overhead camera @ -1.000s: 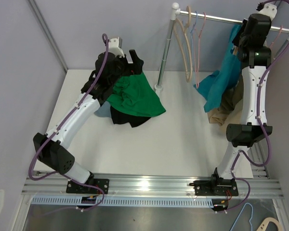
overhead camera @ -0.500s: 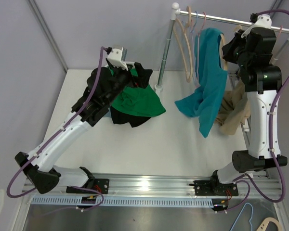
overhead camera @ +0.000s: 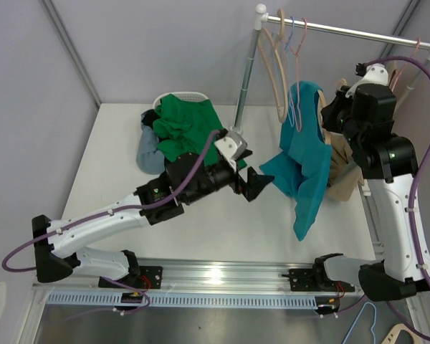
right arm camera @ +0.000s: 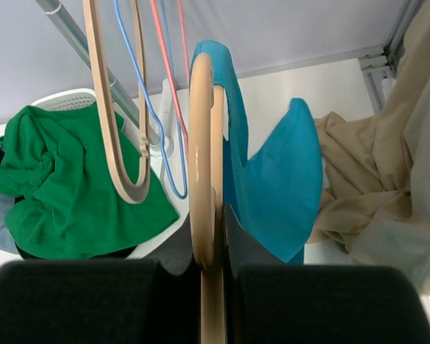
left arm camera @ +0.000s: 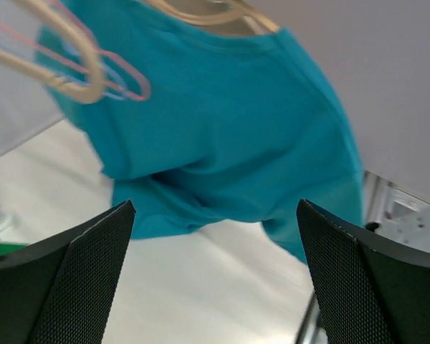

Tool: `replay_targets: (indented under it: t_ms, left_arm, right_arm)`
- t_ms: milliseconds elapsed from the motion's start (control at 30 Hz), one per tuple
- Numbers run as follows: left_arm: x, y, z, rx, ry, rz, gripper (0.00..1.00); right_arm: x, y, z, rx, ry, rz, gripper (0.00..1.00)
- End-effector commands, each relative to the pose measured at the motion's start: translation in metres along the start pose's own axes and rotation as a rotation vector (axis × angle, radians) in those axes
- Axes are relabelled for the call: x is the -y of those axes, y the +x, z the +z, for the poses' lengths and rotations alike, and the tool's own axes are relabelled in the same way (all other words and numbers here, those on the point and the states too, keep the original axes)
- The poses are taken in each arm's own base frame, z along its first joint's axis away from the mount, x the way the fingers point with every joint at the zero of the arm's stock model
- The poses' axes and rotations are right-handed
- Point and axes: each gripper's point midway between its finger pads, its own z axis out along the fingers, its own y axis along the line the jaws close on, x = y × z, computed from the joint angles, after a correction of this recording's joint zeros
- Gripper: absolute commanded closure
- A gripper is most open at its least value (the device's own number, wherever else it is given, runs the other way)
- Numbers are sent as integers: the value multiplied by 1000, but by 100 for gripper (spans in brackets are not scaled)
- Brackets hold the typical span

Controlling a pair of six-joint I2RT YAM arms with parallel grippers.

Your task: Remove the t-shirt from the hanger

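Note:
The left gripper takes hold of the teal t-shirt by its loose hanging edge (left arm camera: pixel 207 206) next, free of the wooden hanger (left arm camera: pixel 208 11), to pull it off.
A teal t-shirt (overhead camera: pixel 302 163) hangs on a wooden hanger (right arm camera: pixel 201 129), held in the air below the rail and right of centre. My right gripper (overhead camera: pixel 335 109) is shut on the hanger's hook and neck, with its fingers (right arm camera: pixel 245 236) pressed against the wood. The shirt drapes down on the far side of the hanger (left arm camera: pixel 208 11). My left gripper (overhead camera: pixel 262 183) is open and empty, just left of the shirt's lower fold. In the left wrist view its jaws stand wide apart, with the shirt (left arm camera: pixel 222 122) ahead of them and untouched.
A green shirt (overhead camera: pixel 183 127) lies on a pile of clothes in a white basket at the back left. The rack's pole (overhead camera: pixel 247 72) and rail (overhead camera: pixel 344 30) carry empty hangers (overhead camera: pixel 279 64). A beige garment (overhead camera: pixel 344 175) hangs at the right. Loose hangers (overhead camera: pixel 387 333) lie in front of the base rail.
My right arm brought the hanger with the teal shirt down and left, off the rail. My left arm left the green shirt on the pile and swung right towards the teal shirt.

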Motion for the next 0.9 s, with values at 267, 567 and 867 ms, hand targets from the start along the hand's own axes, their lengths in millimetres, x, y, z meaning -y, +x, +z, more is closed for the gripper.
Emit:
replay_targets:
  t_ms: [267, 567, 867]
  left_arm:
    - [132, 40, 38, 55, 315, -24, 0]
    - [161, 77, 73, -33, 379, -46, 1]
    - [185, 99, 76, -134, 456, -43, 99]
  right_arm:
    - [13, -17, -34, 110, 47, 77, 100]
    - [8, -18, -36, 106, 19, 76, 100]
    - [11, -20, -28, 110, 47, 61, 100]
